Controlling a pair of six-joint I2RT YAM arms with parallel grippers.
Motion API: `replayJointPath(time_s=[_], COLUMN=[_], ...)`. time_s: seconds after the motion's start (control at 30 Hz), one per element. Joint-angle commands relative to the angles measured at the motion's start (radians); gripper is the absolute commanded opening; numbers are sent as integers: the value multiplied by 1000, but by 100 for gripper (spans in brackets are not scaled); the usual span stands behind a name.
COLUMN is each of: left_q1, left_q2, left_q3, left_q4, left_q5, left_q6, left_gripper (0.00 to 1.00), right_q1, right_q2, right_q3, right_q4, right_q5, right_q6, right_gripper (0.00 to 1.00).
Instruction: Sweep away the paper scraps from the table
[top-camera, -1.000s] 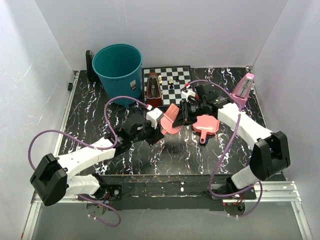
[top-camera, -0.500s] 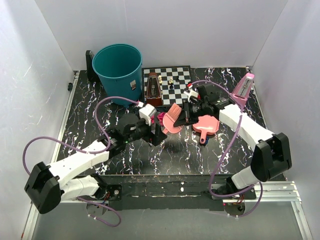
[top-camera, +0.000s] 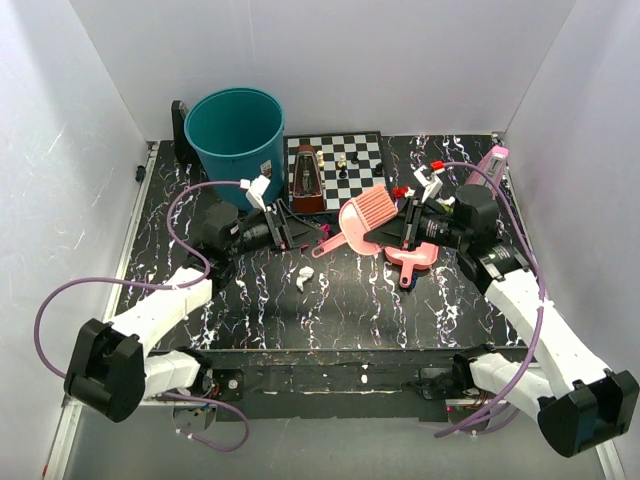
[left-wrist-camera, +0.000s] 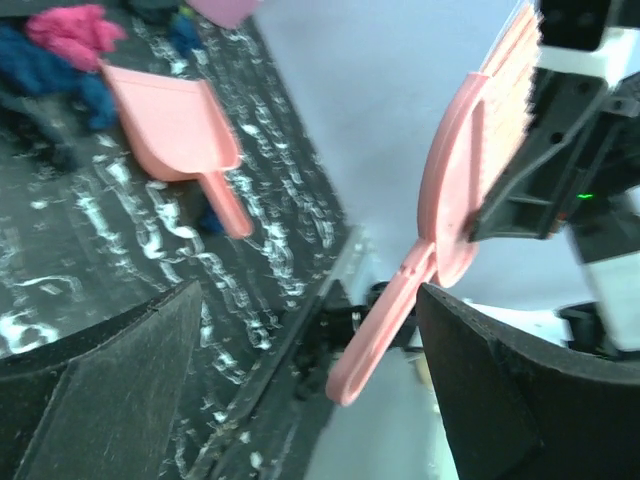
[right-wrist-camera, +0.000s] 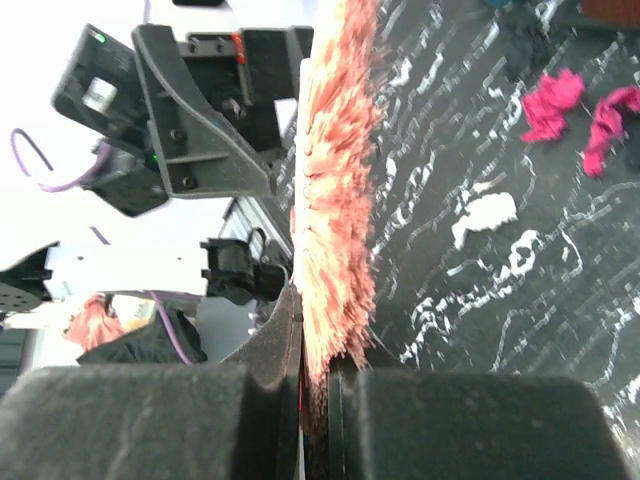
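Note:
I should grab the pink brush with my left gripper next, by its handle (top-camera: 329, 245) (left-wrist-camera: 380, 328), so the bristles stay free to sweep the paper scraps.
My right gripper (top-camera: 403, 229) is shut on a pink brush (top-camera: 368, 215), its bristles (right-wrist-camera: 335, 200) clamped between the fingers (right-wrist-camera: 200, 420). The brush hangs tilted above the table (top-camera: 380, 305), handle pointing at my left gripper (top-camera: 302, 231). That gripper stands open, and the handle tip (left-wrist-camera: 385, 320) shows in the gap without touching either finger. A pink dustpan (top-camera: 413, 255) lies flat under the right gripper. Of the paper scraps, a white wad (top-camera: 304, 277) lies mid-table, red ones (top-camera: 400, 190) by the chessboard, and magenta (right-wrist-camera: 550, 105) and blue wads (left-wrist-camera: 50, 75) near the dustpan (left-wrist-camera: 175, 120).
A teal bin (top-camera: 237, 130) stands at the back left. Beside it lies a chessboard (top-camera: 345, 160) with a few pieces and a brown metronome (top-camera: 307, 180). A pink metronome (top-camera: 490, 168) stands at the back right. White walls close in three sides.
The left gripper let go of the brush, opened wide and drew back to the left. The right gripper closed on the brush head and carried it up and to the right.

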Motion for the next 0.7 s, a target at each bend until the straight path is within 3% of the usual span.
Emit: replayJointPath(time_s=[0.0,0.13,0.47,0.67], left_q1=[3,-34,-115,-115], left_q2=[26,86,158,159], left_q3=[-57,-69,-13,-11], left_q4=[446,681,749,743], left_q5=[127,89,58,52], left_q6=[-358,-507,-533,-542], left_gripper=[86,83,67,65], right_q1=[-1,0,22,22], right_q2=[-50,-65,-68,-99], right_q3=[-71,-110,-120,-123], right_q4=[350,453,462,428], right_q5=[-8,28,101,100], right_q6=[196,244,210,184], right_gripper=[1,1,1,1])
